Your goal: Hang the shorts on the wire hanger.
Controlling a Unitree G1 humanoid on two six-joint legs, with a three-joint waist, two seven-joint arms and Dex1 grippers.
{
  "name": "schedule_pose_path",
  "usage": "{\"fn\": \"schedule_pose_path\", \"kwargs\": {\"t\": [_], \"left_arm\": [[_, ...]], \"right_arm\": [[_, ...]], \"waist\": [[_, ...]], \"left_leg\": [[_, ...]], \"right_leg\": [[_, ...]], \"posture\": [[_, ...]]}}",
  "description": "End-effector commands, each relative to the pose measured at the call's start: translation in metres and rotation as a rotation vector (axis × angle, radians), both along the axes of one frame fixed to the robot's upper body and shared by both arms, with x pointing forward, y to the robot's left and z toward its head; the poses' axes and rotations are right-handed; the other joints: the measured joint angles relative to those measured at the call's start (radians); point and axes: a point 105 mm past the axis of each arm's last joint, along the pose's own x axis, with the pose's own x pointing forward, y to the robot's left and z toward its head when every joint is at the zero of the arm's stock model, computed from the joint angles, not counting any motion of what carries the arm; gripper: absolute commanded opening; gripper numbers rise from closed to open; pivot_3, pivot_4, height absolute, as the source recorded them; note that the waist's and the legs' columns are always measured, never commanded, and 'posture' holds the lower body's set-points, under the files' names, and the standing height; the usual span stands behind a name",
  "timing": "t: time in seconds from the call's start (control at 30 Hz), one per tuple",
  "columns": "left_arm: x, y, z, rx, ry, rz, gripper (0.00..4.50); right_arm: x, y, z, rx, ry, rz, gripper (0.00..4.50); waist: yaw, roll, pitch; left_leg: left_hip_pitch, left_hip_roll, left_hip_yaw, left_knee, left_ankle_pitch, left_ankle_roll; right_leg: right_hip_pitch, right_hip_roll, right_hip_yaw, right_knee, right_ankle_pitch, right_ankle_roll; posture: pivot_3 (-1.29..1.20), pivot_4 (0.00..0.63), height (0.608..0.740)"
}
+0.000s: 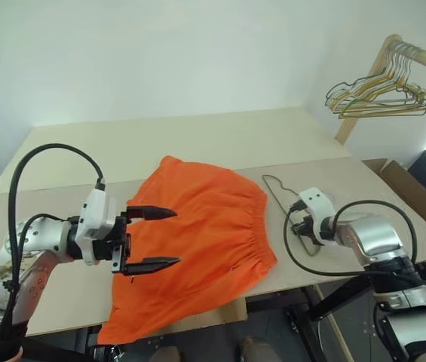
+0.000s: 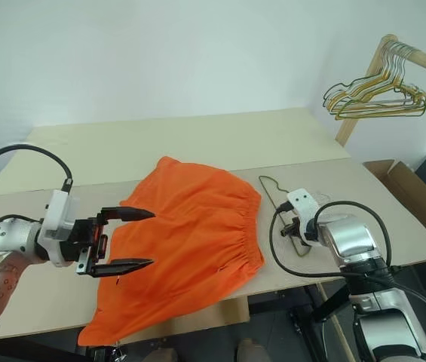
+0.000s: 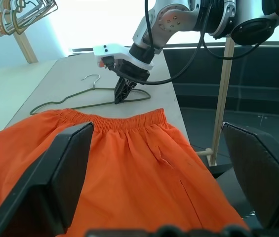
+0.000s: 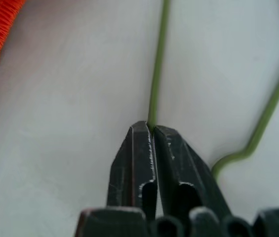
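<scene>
The shorts need to open for the wire hanger, so the left gripper should next pick them up by their elastic waistband.
The bright orange shorts lie spread on the table, waistband toward my right side and one leg hanging over the front edge. My left gripper hovers open above the shorts' left part, with nothing between its fingers. The thin olive-green wire hanger lies flat on the table just right of the waistband, hook pointing away. My right gripper points down at the table and is shut on the hanger's wire, which runs out from between its fingertips.
A bunch of gold and green hangers hangs on a wooden rack at the far right. A cardboard box sits beyond the table's right edge. The pale table stretches bare behind the shorts.
</scene>
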Motion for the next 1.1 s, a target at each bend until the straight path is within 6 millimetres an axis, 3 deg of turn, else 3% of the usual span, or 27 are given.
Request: {"fn": "schedule_pose_path", "kwargs": {"t": [0.03, 0.17, 0.27, 0.37, 0.5, 0.57, 0.63, 0.8, 0.9, 1.1], "left_arm": [[-0.002, -0.002, 0.004, 0.031, -0.062, 0.006, 4.50], [0.004, -0.001, 0.006, 0.029, -0.094, 0.044, 4.50], [0.018, 0.000, 0.010, -0.001, -0.117, 0.119, 4.50], [0.039, 0.000, 0.009, -0.017, -0.077, 0.246, 4.50], [0.054, -0.010, 0.023, -0.239, 0.063, 0.311, 4.50], [0.061, -0.018, 0.029, -0.375, 0.161, 0.320, 4.50], [0.070, -0.025, 0.033, -0.513, 0.274, 0.318, 4.50], [0.078, -0.042, 0.045, -0.764, 0.419, 0.251, 4.50], [0.089, -0.051, 0.052, -0.843, 0.446, 0.252, 4.50], [0.101, -0.058, 0.066, -0.903, 0.424, 0.301, 4.50]], "right_arm": [[-0.001, -0.002, -0.007, -0.011, 0.030, -0.010, 0.03], [0.005, -0.006, -0.003, -0.022, -0.008, -0.041, 0.03], [0.016, -0.013, 0.014, -0.009, -0.097, -0.123, 0.03], [0.020, -0.014, 0.043, 0.008, -0.174, -0.143, 0.03], [0.026, -0.011, 0.091, 0.008, -0.356, -0.140, 0.03], [0.026, 0.006, 0.117, 0.012, -0.489, -0.051, 0.03], [0.018, 0.034, 0.138, 0.060, -0.603, 0.120, 0.03], [0.002, 0.077, 0.162, 0.044, -0.903, 0.367, 0.03], [-0.009, 0.106, 0.163, 0.011, -1.043, 0.496, 0.03], [-0.020, 0.135, 0.158, -0.030, -1.170, 0.617, 0.03]], "waist": [[0.002, 0.000, 0.000], [0.010, -0.002, -0.002], [0.014, -0.003, -0.002], [0.017, -0.003, -0.002], [0.018, -0.002, -0.001], [0.015, -0.002, -0.001], [0.017, -0.002, -0.001], [0.015, -0.003, -0.002], [0.016, -0.003, -0.002], [0.015, -0.003, -0.002]], "left_leg": [[0.003, 0.000, 0.000, 0.000, 0.000, 0.000], [0.006, 0.000, 0.000, -0.001, 0.000, 0.000], [0.009, 0.000, 0.000, -0.001, 0.000, 0.000], [0.009, 0.000, 0.000, 0.000, 0.000, 0.000], [0.002, -0.001, -0.002, 0.000, 0.000, 0.000], [0.000, 0.000, -0.005, 0.000, 0.000, 0.000], [-0.001, 0.000, -0.007, 0.000, 0.000, 0.000], [-0.002, -0.001, -0.009, 0.000, 0.000, 0.000], [-0.001, -0.002, -0.007, 0.000, 0.000, 0.000], [-0.002, -0.003, -0.007, 0.001, 0.000, -0.001]], "right_leg": [[0.003, 0.000, 0.000, -0.001, 0.000, 0.000], [0.005, 0.000, 0.000, -0.001, 0.000, 0.000], [0.010, 0.000, 0.000, -0.002, 0.000, 0.000], [0.009, 0.000, 0.000, -0.002, 0.000, 0.000], [0.002, 0.000, 0.001, -0.001, 0.001, 0.001], [0.000, 0.000, 0.001, -0.001, 0.001, 0.001], [0.000, 0.000, 0.001, -0.002, 0.001, 0.002], [0.000, -0.001, 0.000, -0.002, 0.002, 0.002], [0.001, -0.001, 0.000, -0.002, 0.002, 0.003], [0.001, -0.001, 0.000, -0.003, 0.003, 0.002]], "posture": [[0.01, 0.000, 0.740], [0.01, 0.000, 0.740], [0.01, 0.000, 0.740], [0.01, 0.000, 0.740], [-0.01, 0.000, 0.740], [-0.01, 0.000, 0.740], [-0.02, 0.000, 0.740], [-0.01, 0.000, 0.740], [-0.01, 0.000, 0.740], [-0.01, 0.000, 0.740]]}}
